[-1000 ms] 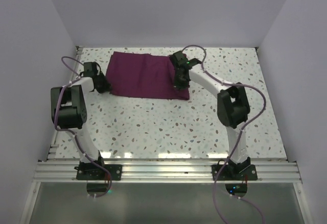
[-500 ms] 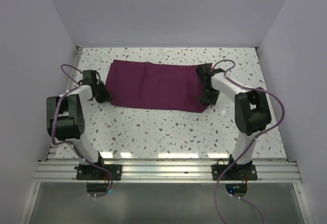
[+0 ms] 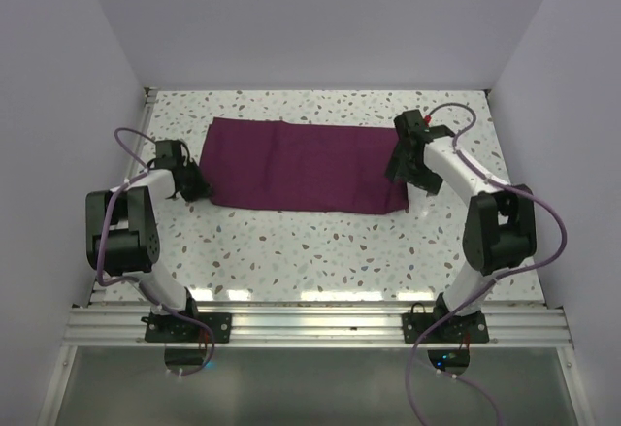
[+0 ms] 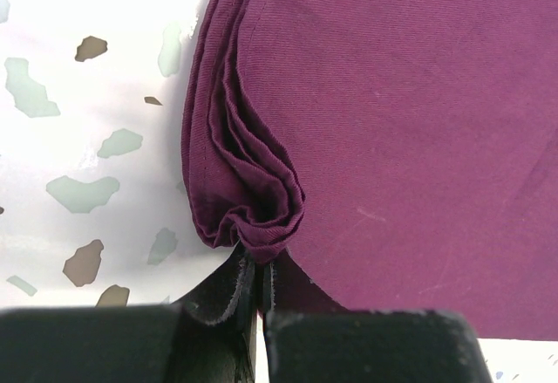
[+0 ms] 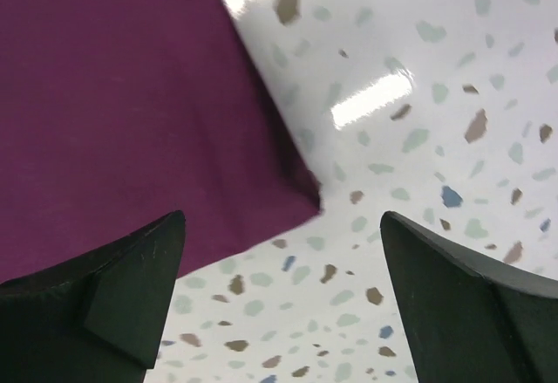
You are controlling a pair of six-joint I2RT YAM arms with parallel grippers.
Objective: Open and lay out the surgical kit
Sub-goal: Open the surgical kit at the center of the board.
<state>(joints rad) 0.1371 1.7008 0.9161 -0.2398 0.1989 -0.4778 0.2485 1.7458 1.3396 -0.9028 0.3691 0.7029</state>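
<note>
I should next grab the cloth wrap's top layer by its far corner with my right gripper, then fold it nearward to open the surgical kit.
The surgical kit shows as a dark purple cloth wrap (image 3: 301,166) lying flat and wide across the far half of the table. My left gripper (image 3: 199,189) is shut on the cloth's left near edge, and a bunched fold of cloth (image 4: 261,208) sits pinched at the tips of the left gripper (image 4: 255,265). My right gripper (image 3: 399,172) hovers open over the cloth's right near corner (image 5: 309,193). Nothing lies between the fingers (image 5: 139,287) of the right gripper (image 5: 281,219); only cloth (image 5: 131,95) and speckled tabletop show below them.
The speckled white table (image 3: 320,251) is walled in at the left, right and back. An aluminium rail (image 3: 310,327) carrying both arm bases runs along the near edge. Purple cables loop off each arm.
The right gripper dragged the cloth's right edge rightward, spreading the wrap much wider, then opened and let go. The left gripper stayed shut on the left edge, shifting slightly.
</note>
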